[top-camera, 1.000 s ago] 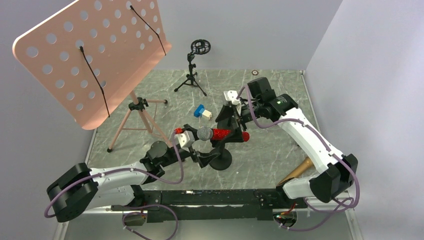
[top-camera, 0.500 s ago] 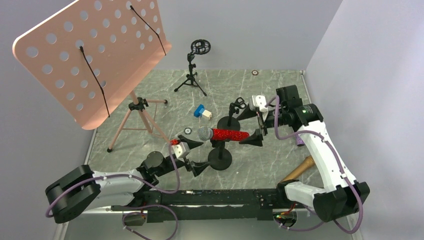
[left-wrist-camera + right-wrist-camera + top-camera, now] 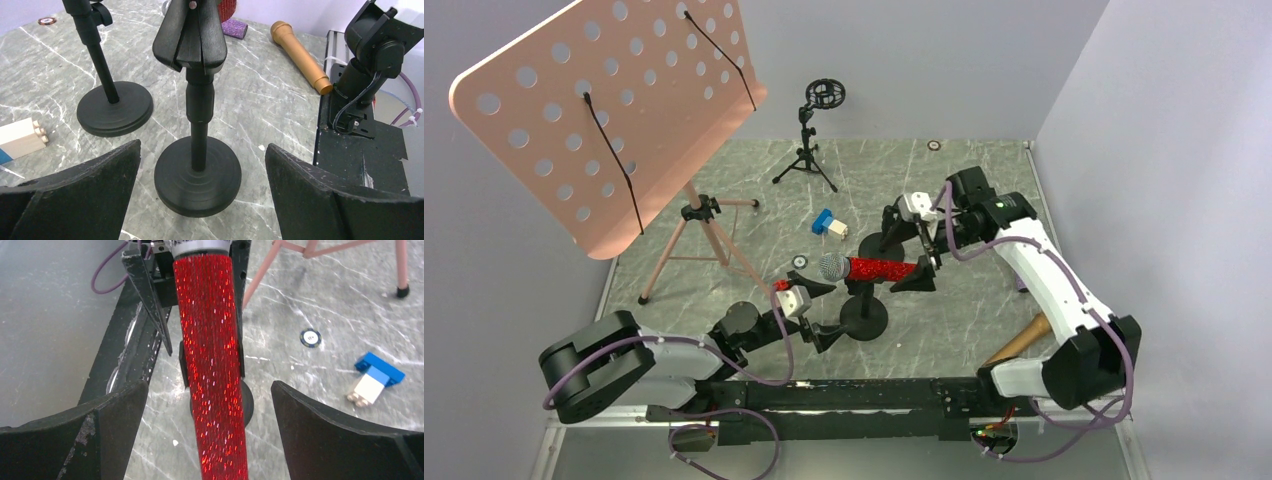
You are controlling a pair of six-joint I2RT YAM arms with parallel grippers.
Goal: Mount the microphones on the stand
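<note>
The red glitter microphone point(image 3: 227, 9) isn't ready to be gripped yet, because my right gripper's fingers reach only its tail. My right gripper should first move toward the clip point(image 3: 192, 35) and then close on the microphone.
The red glitter microphone point(image 3: 879, 268) lies level in the clip point(image 3: 192, 35) of the near stand point(image 3: 864, 320). My right gripper point(image 3: 911, 258) is open, its fingers on either side of the microphone's tail point(image 3: 215, 365) without touching it. My left gripper point(image 3: 824, 313) is open in the air just left of the near stand, apart from it. A second, bare stand point(image 3: 886, 240) stands just behind. The gold microphone point(image 3: 1022, 338) lies at the near right. The purple microphone point(image 3: 234, 27) lies beyond it, mostly hidden by the right arm in the top view.
A pink perforated music stand point(image 3: 614, 110) on a tripod point(image 3: 709, 235) fills the left. A small black tripod with a ring mount point(image 3: 809, 130) stands at the back. A blue-and-white block point(image 3: 829, 225) and a small disc point(image 3: 800, 262) lie mid-table.
My right gripper swung out to the right, then came back around the red microphone's tail. My left gripper pulled back and down, but stayed well above the level of the stand's base. The microphone stayed in the clip.
</note>
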